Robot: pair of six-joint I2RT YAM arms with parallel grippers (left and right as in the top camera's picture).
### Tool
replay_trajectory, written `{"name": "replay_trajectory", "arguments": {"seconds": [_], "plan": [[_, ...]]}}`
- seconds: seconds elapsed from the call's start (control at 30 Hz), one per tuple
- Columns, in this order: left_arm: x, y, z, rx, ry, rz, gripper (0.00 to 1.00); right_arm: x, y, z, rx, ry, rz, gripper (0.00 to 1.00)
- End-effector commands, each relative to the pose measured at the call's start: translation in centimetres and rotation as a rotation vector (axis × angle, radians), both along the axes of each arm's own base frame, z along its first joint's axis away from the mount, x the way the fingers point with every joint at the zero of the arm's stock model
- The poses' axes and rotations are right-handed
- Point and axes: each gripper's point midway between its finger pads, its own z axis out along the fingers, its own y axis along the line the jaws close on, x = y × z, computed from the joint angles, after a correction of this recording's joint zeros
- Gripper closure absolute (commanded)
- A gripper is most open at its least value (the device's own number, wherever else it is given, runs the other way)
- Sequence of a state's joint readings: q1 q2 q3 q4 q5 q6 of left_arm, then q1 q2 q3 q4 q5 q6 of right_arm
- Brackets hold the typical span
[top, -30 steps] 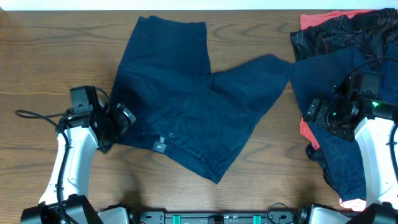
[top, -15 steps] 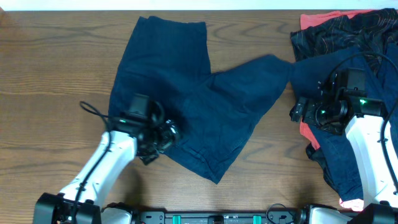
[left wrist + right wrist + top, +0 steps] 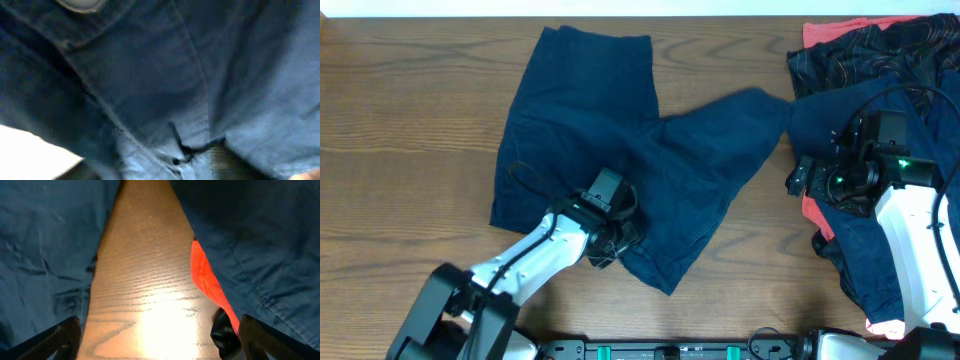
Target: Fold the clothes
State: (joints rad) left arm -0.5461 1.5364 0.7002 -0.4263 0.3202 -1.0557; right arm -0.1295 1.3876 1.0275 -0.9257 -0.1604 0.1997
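Observation:
I need to grab the navy blue shorts (image 3: 620,130) next with my right gripper, by the hem of the leg nearest the pile. Then I can fold that leg over the other.
Navy blue shorts (image 3: 620,130) lie spread flat mid-table, legs pointing up and to the right. My left gripper (image 3: 610,225) is low over their lower part near the waist. The left wrist view is filled by blurred navy cloth (image 3: 150,75) with the metal button (image 3: 80,4) at its top edge; the dark fingertips show blurred at the bottom edge. My right gripper (image 3: 798,180) hangs open and empty over bare wood (image 3: 145,255), between the shorts' leg (image 3: 45,245) and the pile at the right. Its fingers (image 3: 160,340) are spread wide.
The pile at the right edge holds a black red-lined piece (image 3: 860,50), another navy garment (image 3: 880,250) and a coral-red piece (image 3: 817,213), also in the right wrist view (image 3: 207,280). Bare wooden table (image 3: 400,120) lies left of the shorts.
My left arm has swept right, from the shorts' left edge onto their lower middle. My right gripper shifted slightly left at first and has since held still.

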Motion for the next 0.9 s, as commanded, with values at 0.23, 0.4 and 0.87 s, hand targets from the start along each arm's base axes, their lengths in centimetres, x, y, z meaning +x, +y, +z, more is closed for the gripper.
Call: {"name": "replay_trajectory", "arguments": {"seconds": [0.23,0.4,0.87], "plan": [[1.1,12.4,0.3,0.269,0.035,0.095,0.94,-0.1,0.1,-0.1,-0.007,0.013,0.019,0.12],[3.1,18.6,2.8,0.261,-0.019,0.243,0.92,-0.1,1.6,-0.1,0.015,0.011,0.06,0.16],[-3.3,12.4,4.0,-0.094,0.256,0.213,0.31,1.1,7.1,-4.9,0.087,0.135,0.09,0.1]]}}
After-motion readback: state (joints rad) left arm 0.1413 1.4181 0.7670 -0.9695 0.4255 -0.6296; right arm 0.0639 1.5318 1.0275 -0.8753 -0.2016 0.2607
